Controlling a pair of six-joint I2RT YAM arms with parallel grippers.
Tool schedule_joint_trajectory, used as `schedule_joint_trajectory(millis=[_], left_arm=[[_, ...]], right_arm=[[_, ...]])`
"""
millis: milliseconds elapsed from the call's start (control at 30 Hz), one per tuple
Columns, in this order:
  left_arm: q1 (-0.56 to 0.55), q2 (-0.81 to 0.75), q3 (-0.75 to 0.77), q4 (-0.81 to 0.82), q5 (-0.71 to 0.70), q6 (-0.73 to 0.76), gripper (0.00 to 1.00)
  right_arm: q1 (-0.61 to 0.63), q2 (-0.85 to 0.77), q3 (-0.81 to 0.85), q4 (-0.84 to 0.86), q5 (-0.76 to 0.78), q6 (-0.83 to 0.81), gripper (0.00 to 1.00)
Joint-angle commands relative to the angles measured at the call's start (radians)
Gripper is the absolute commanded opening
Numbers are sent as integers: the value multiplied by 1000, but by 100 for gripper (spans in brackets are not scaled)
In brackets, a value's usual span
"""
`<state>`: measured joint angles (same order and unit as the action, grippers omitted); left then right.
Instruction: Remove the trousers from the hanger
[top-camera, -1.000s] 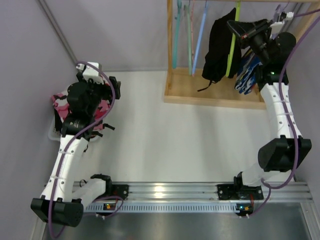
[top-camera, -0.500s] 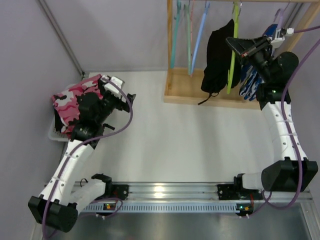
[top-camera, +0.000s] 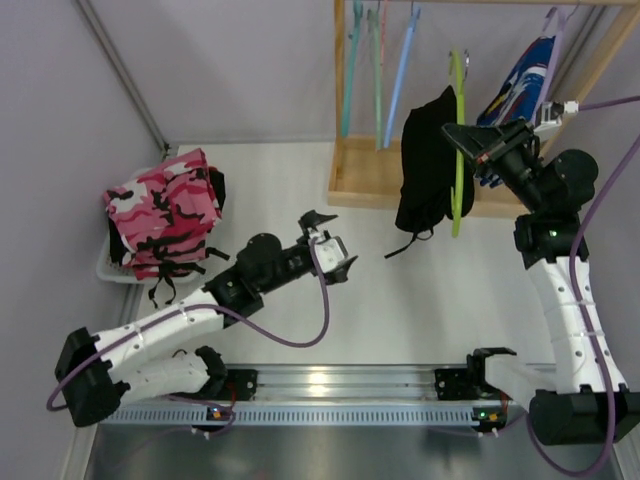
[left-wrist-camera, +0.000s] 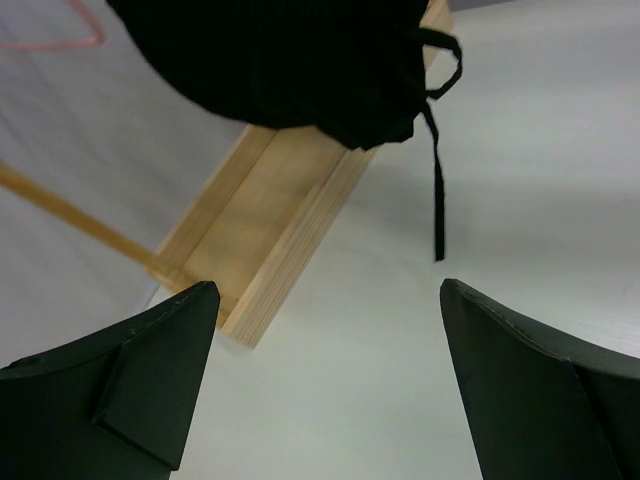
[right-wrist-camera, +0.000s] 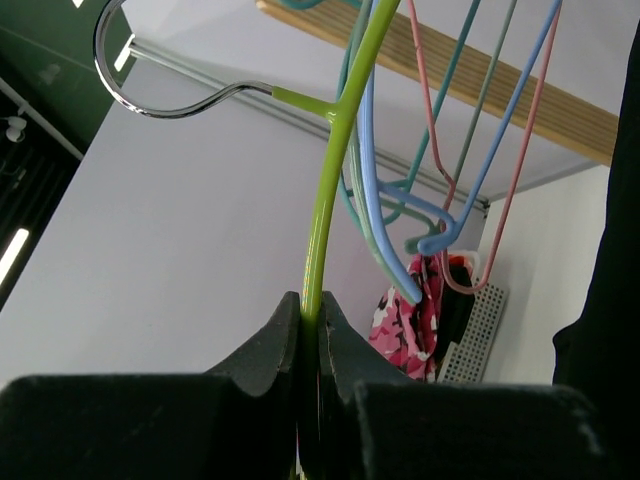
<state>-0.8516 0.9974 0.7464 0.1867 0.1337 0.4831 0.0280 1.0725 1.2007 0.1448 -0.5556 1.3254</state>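
I should pinch only the black trousers with my left gripper, near their fold (top-camera: 429, 156) (left-wrist-camera: 310, 50), to take them off, and leave the green hanger free.
The black trousers (top-camera: 425, 165) hang over a green hanger (top-camera: 458, 150) in front of the wooden rack. My right gripper (top-camera: 462, 135) is shut on the hanger's stem (right-wrist-camera: 335, 170), and the metal hook (right-wrist-camera: 130, 60) is off the rail. The black trousers fill the top of the left wrist view (left-wrist-camera: 300, 50), with a drawstring (left-wrist-camera: 437, 200) dangling. My left gripper (top-camera: 325, 245) is open and empty over the table, left of and below them. The pink camouflage trousers (top-camera: 160, 215) lie at the far left. The blue-and-white trousers (top-camera: 520, 80) hang on the rack at the right.
The wooden rack base (top-camera: 380, 185) stands at the back, and it also shows in the left wrist view (left-wrist-camera: 270, 240). Teal, pink and blue bare hangers (top-camera: 385, 70) hang at its left. A white basket (top-camera: 115, 270) lies under the camouflage trousers. Walls close the left and back.
My left arm has left the camouflage trousers on the basket and swung right to mid-table, open. My right gripper has drawn the green hanger with the black trousers forward and off the rail.
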Motion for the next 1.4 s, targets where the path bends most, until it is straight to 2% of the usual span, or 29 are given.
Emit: schedule_joint_trajectory(millis=[0, 67, 267, 400, 633, 800, 900, 933, 967, 1167, 1200, 1300, 1367], left_arm=[[-121, 108, 24, 290, -92, 37, 98], [-177, 167, 56, 395, -118, 11, 98], [-217, 423, 220, 488, -151, -155, 98], [-257, 516, 298, 592, -157, -153, 98], [-294, 662, 416, 654, -203, -184, 98], [-293, 733, 462, 677, -267, -143, 97], [-290, 777, 487, 712, -307, -104, 85], [-288, 784, 487, 711, -310, -104, 85], [-285, 790, 498, 712, -315, -94, 78], [-265, 765, 472, 711, -313, -77, 51], [-262, 759, 464, 712, -312, -74, 38], [-259, 744, 444, 711, -312, -52, 23], [-259, 742, 439, 711, -319, -40, 17]], right_arm=[[24, -106, -19, 42, 28, -81, 0], [26, -127, -47, 13, 33, -103, 0], [27, -172, -66, -51, 46, -152, 0], [29, -184, -76, -71, 49, -163, 0], [29, -186, -67, -85, 40, -161, 0], [29, -184, -63, -93, 33, -154, 0], [29, -187, -61, -97, 28, -152, 0], [29, -187, -61, -97, 29, -150, 0], [29, -189, -59, -99, 26, -150, 0], [27, -180, -50, -106, 16, -144, 0], [27, -178, -52, -106, 13, -140, 0], [27, -172, -53, -100, -1, -126, 0], [27, -169, -53, -96, -9, -117, 0]])
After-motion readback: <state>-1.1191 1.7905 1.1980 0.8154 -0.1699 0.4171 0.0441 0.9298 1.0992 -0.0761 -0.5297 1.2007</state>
